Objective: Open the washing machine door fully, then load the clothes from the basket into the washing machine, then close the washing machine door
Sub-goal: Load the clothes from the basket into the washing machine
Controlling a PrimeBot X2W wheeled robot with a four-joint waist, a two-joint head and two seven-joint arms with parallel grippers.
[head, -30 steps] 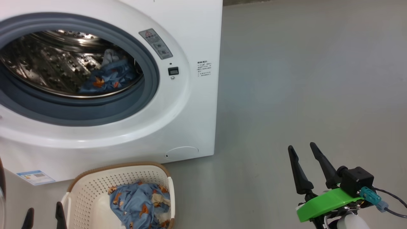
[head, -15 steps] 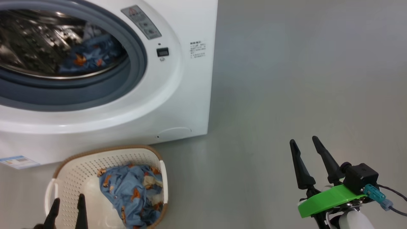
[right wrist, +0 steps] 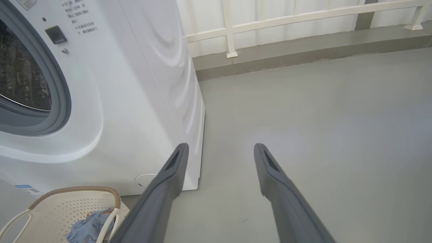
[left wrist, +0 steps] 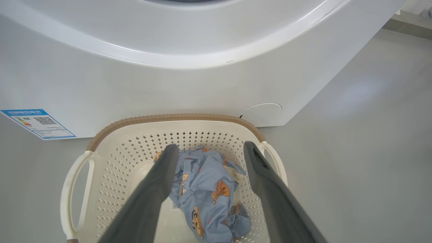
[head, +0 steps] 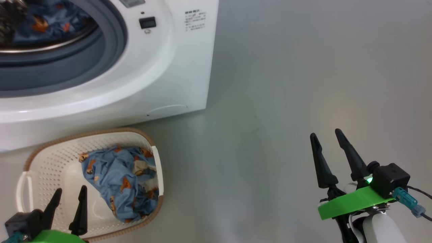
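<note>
I should next use my left gripper to grab the bear-print clothes by a fold of their blue fabric (head: 115, 172), so they can fill the washing machine's drum (head: 46, 26).
The basket (head: 37, 148) stands on the floor in front of the washing machine (head: 152, 74), and the bear-print blue clothes (head: 118, 179) lie bundled in its right half. More blue clothes (head: 37, 20) lie in the drum behind the grey ring. My left gripper (head: 70, 189) hangs open above the basket's near left part; in the left wrist view its fingers (left wrist: 158, 182) frame the clothes (left wrist: 202, 182) without touching them. My right gripper (head: 325, 133) is open and holds nothing, over bare floor far to the right. The washing machine door is out of view.
A blue label (left wrist: 37, 123) and a round low flap (left wrist: 261, 113) mark the machine's lower front. Grey floor (head: 287, 84) stretches to the right of the machine. A white railing (right wrist: 236, 30) on a low kerb runs behind it.
The head camera has tilted down, so the machine slid up and left in the picture. My left gripper has come in over the basket. The right gripper has hardly moved.
</note>
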